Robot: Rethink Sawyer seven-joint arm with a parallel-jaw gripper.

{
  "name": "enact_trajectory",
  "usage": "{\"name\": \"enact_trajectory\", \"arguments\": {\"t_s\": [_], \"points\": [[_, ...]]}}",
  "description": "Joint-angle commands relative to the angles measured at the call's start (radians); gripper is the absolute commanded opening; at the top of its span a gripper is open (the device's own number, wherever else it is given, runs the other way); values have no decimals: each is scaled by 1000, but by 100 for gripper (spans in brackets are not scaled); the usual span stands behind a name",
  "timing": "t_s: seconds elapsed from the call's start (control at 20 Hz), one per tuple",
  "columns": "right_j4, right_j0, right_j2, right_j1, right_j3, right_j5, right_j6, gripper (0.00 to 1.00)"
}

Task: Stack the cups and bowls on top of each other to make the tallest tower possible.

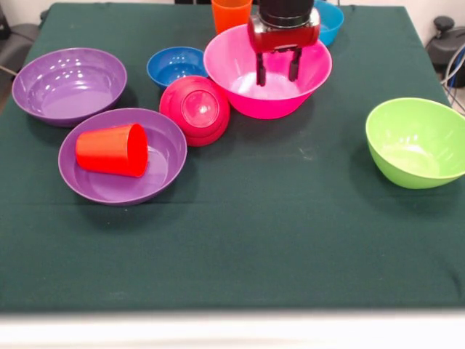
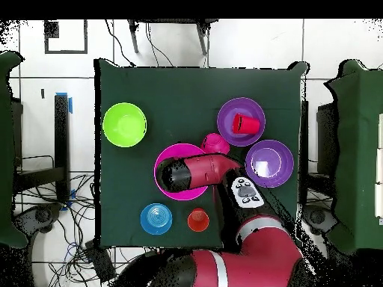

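The tower needs a wide base to start. My gripper will grab the big pink bowl point(image 1: 240, 91) by its rim point(image 1: 324, 81) next.
My gripper point(image 1: 277, 70) hangs open and empty over the big pink bowl point(image 1: 240, 91), its fingertips down inside the rim; from overhead my arm covers much of that bowl point(image 2: 163, 161). A red cup point(image 1: 112, 149) lies on its side in the near purple bowl point(image 1: 163, 171). A second purple bowl point(image 1: 69, 83) sits empty at the left. The small crimson bowl point(image 1: 195, 109) is tipped over against the pink bowl. The small dark blue bowl point(image 1: 176, 65) stands behind it. The orange cup point(image 1: 231, 14) and light blue bowl point(image 1: 330, 22) are at the back. The yellow cup is out of view.
The lime green bowl point(image 1: 415, 142) stands alone at the right, near the table edge. The dark green cloth point(image 1: 276, 240) covers the table. Overhead, the green bowl point(image 2: 124, 124) is at the left and the purple bowls point(image 2: 269, 176) at the right.
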Motion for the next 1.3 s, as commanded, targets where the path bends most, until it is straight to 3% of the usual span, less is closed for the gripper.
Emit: {"name": "enact_trajectory", "arguments": {"t_s": [0.05,0.5,0.75,1.0,1.15,1.3], "points": [[22,-6,123,22,35,17,32,100],[120,-23,153,31,-12,169,29,100],[166,12,143,-17,-106,402,-23,100],[180,32,140,-19,-188,546,-30,100],[184,25,148,-21,-182,544,-20,100],[201,-1,176,-16,-138,455,0,100]]}}
